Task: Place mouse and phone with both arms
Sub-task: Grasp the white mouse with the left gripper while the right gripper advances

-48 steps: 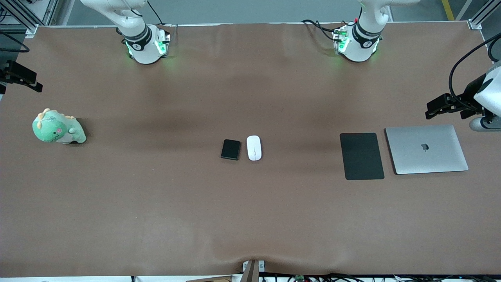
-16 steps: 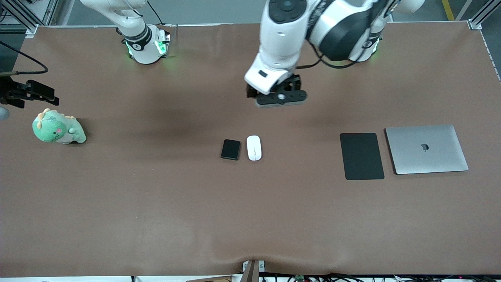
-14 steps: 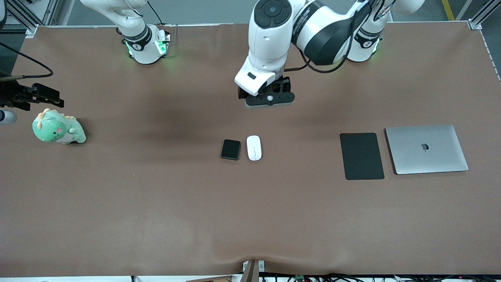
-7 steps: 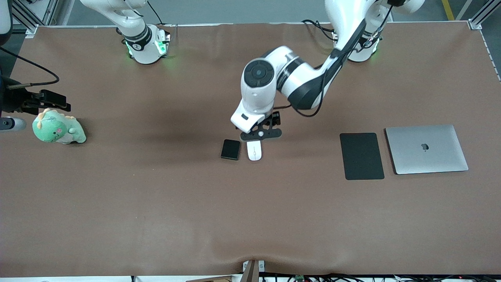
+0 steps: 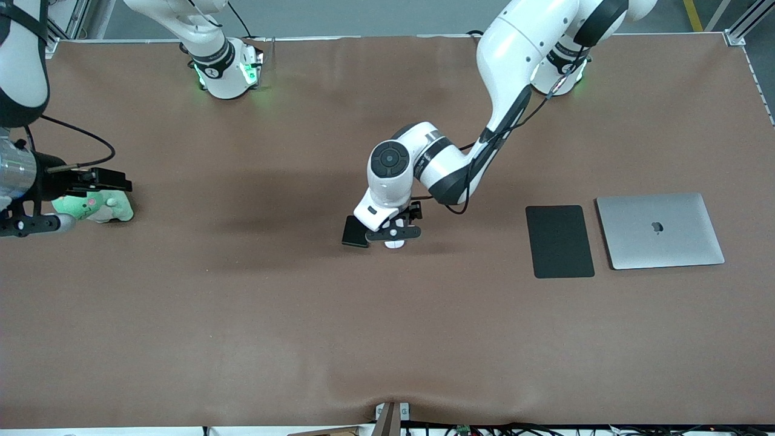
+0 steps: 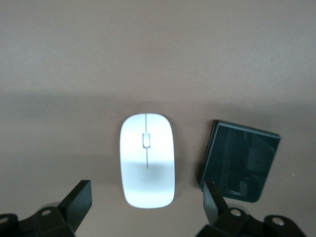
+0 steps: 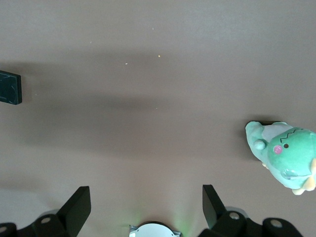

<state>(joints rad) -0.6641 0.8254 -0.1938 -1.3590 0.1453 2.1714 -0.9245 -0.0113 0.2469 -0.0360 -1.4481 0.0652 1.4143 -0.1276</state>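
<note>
The white mouse (image 5: 395, 244) is still ahead of my fingers, so it is too early to close. My left gripper moves toward the mouse next.
The white mouse (image 6: 147, 159) lies at the table's middle, with the black phone (image 6: 242, 160) beside it toward the right arm's end. In the front view my left gripper (image 5: 393, 233) hangs low over the mouse (image 5: 395, 244), hiding most of it and one corner of the phone (image 5: 352, 232). In the left wrist view my left gripper (image 6: 146, 212) is open and empty, its fingers wider apart than the mouse. My right gripper (image 5: 27, 225) is high over the right arm's end of the table. It is open and empty in its wrist view (image 7: 146, 217), where the phone (image 7: 10, 87) shows far off.
A green dinosaur plush (image 5: 100, 207) sits at the right arm's end, partly hidden under the right wrist; it also shows in the right wrist view (image 7: 286, 160). A flat black mouse pad (image 5: 559, 241) and a closed silver laptop (image 5: 660, 230) lie toward the left arm's end.
My left arm swung in from its end of the table and came down over the mouse. My right arm moved in over the plush. Mouse and phone have not moved.
</note>
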